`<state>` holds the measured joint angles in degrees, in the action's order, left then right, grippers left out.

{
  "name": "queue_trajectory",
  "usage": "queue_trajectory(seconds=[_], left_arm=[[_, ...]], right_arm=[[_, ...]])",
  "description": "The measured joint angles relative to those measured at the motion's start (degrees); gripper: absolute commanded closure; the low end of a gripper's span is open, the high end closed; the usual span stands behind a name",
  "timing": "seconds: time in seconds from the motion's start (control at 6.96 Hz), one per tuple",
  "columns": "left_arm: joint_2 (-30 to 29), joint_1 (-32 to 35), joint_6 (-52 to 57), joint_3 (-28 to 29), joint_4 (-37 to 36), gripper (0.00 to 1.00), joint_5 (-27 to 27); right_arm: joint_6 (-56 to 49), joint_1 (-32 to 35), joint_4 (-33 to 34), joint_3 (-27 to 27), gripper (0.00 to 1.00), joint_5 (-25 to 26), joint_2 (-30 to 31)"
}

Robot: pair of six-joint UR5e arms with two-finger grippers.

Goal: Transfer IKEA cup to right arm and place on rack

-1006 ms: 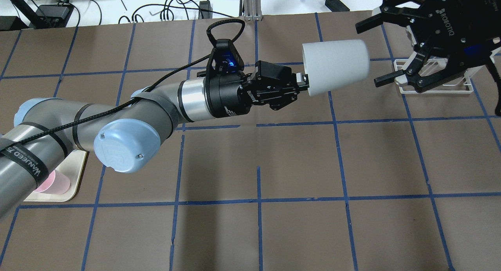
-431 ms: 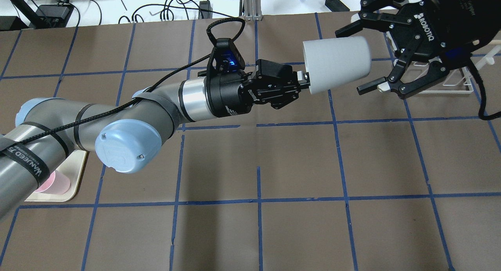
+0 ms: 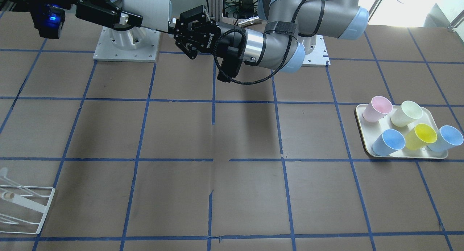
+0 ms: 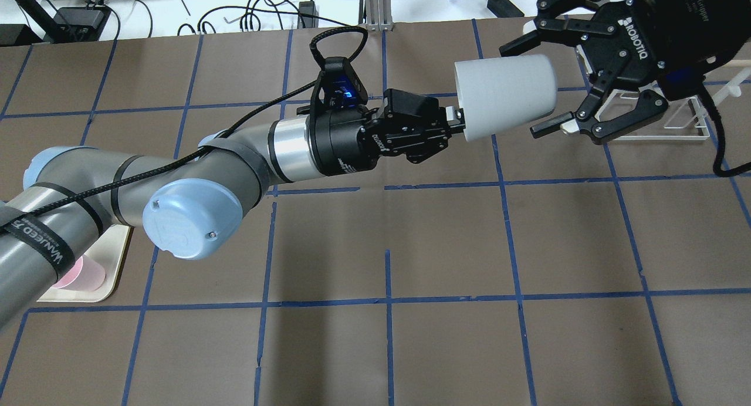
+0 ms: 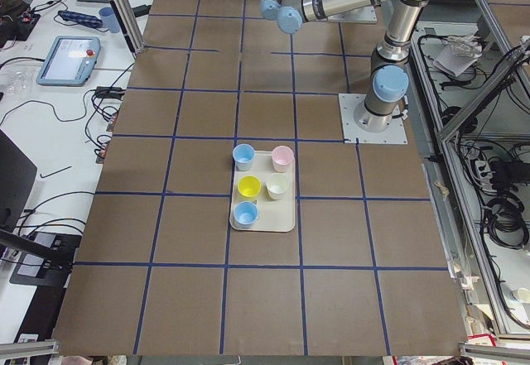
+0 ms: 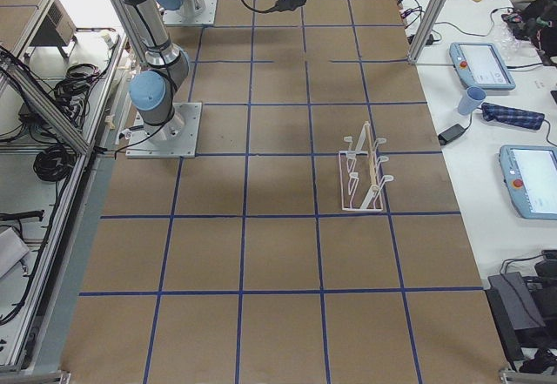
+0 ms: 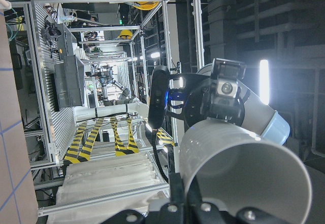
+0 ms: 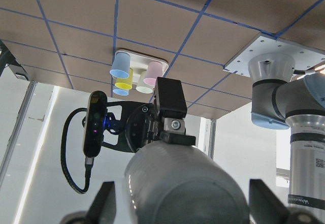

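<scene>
The pale grey IKEA cup should go on the wire rack [image 3: 27, 207], so my right gripper should take it by its closed base next.
The pale grey IKEA cup [image 4: 504, 98] hangs sideways in the air over the table's far right part. My left gripper [image 4: 455, 119] is shut on its rim end. My right gripper [image 4: 519, 89] is open, with one finger on each side of the cup's far end and not touching it. In the right wrist view the cup [image 8: 183, 188] fills the space between the fingers [image 8: 104, 203]. It also shows in the left wrist view [image 7: 244, 173] and the front view [image 3: 146, 8]. The white wire rack [image 6: 365, 175] stands empty under the right arm [image 4: 657, 137].
A cream tray [image 3: 366, 149] holds pink, cream-green, yellow and two light blue cups on the robot's left side. It shows partly under the left arm in the overhead view [image 4: 111, 271]. Cables and devices lie beyond the table's far edge.
My right gripper has moved left toward the cup, and its open fingers now straddle the cup's end. The left arm and the cup have stayed still.
</scene>
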<state>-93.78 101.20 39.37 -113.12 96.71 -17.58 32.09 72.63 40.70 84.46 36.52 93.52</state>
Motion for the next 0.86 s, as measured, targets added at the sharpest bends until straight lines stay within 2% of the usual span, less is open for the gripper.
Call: queue_trajectory(seconds=[0.14, 0.29, 0.43, 0.86], left_arm=[[0.0, 0.0, 0.0, 0.0, 0.0, 0.89, 0.0], [0.0, 0.0, 0.0, 0.0, 0.1, 0.73, 0.0], [0.0, 0.0, 0.0, 0.0, 0.1, 0.1, 0.1], [0.0, 0.0, 0.0, 0.1, 0.0, 0.08, 0.4]], right_arm=[[0.0, 0.0, 0.4, 0.0, 0.45, 0.0, 0.0], [0.1, 0.0, 0.6, -0.1, 0.45, 0.0, -0.1], [0.1, 0.0, 0.7, -0.1, 0.45, 0.0, -0.1], [0.2, 0.0, 0.9, -0.2, 0.45, 0.0, -0.1]])
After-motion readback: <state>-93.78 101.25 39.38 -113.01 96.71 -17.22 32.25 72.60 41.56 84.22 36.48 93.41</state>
